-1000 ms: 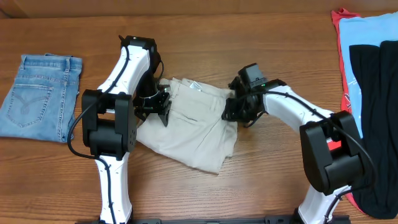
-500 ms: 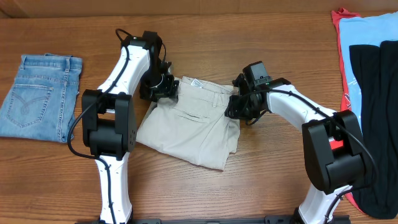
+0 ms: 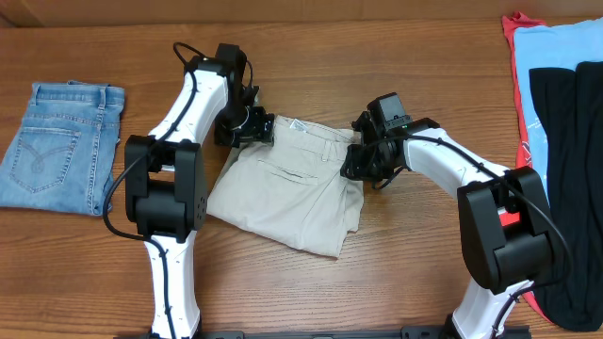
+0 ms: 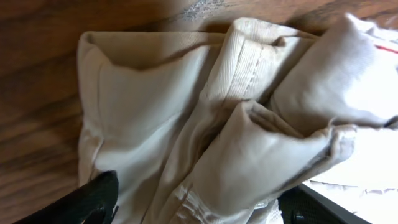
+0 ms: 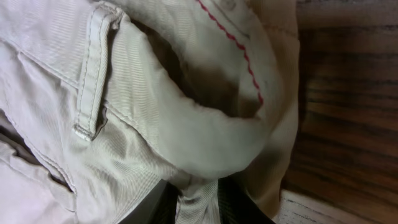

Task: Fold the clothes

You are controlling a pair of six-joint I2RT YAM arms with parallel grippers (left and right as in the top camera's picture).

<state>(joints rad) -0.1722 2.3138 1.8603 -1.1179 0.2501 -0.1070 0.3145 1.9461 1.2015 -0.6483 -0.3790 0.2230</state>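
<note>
My left gripper grabs the beige shorts by the bunched cloth (image 4: 186, 106) at the waistband corner (image 4: 202, 190) nearest the jeans next, to stack the shorts there folded.
The light beige shorts (image 3: 292, 193) lie folded mid-table, waistband toward the far edge, white label showing. My left gripper (image 3: 256, 130) stands open at the waistband's far-left corner. In the left wrist view the bunched cloth (image 4: 186, 106) bulges between the widely spread jaws of the gripper (image 4: 199, 205). My right gripper (image 3: 356, 162) is at the shorts' right edge. In the right wrist view it (image 5: 198, 202) is shut on a pinch of the beige fabric (image 5: 124, 93) below a belt loop (image 5: 93, 68).
Folded denim-blue jeans (image 3: 61, 146) lie at the far left of the wooden table (image 3: 396, 273). At the right edge is a pile with a red garment (image 3: 516, 56), a light-blue one (image 3: 556, 56) and a black one (image 3: 570, 188).
My left gripper moved toward the far edge, leaving the shorts' left corner bunched, and opened its jaws. The right gripper shifted slightly and kept its pinch.
</note>
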